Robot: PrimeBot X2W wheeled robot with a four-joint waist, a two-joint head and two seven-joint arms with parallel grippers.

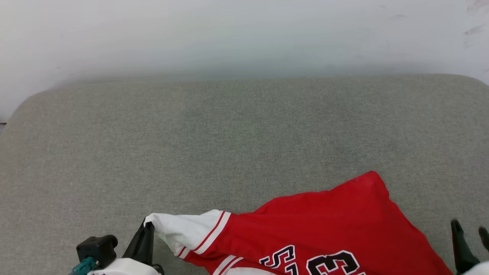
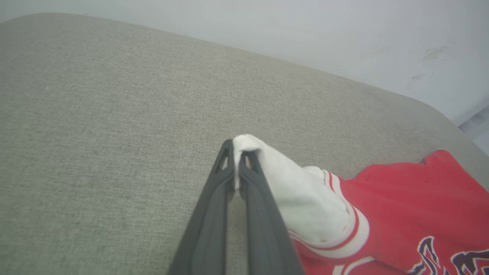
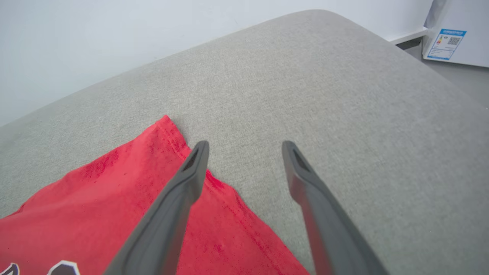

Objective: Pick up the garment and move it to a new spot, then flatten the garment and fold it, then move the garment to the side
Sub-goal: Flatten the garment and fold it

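Note:
My right gripper grabs the garment by its red hemmed edge next, since the garment's red body lies broad and flat on the cushion.
The garment, a red jersey with white sleeves, striped trim and black-and-white lettering, lies at the front of the grey cushion, running off the bottom edge of the head view. My left gripper is shut on the tip of its white sleeve, lifting that end a little; in the left wrist view the left gripper pinches the white cloth between its two dark fingers. My right gripper stands open just above the garment's red hem edge, nothing between its fingers. In the head view the right gripper shows at the lower right.
The grey cushion stretches wide and bare to the back and left, ending at a white wall. In the right wrist view a white appliance with a label stands on the floor beyond the cushion's rounded corner.

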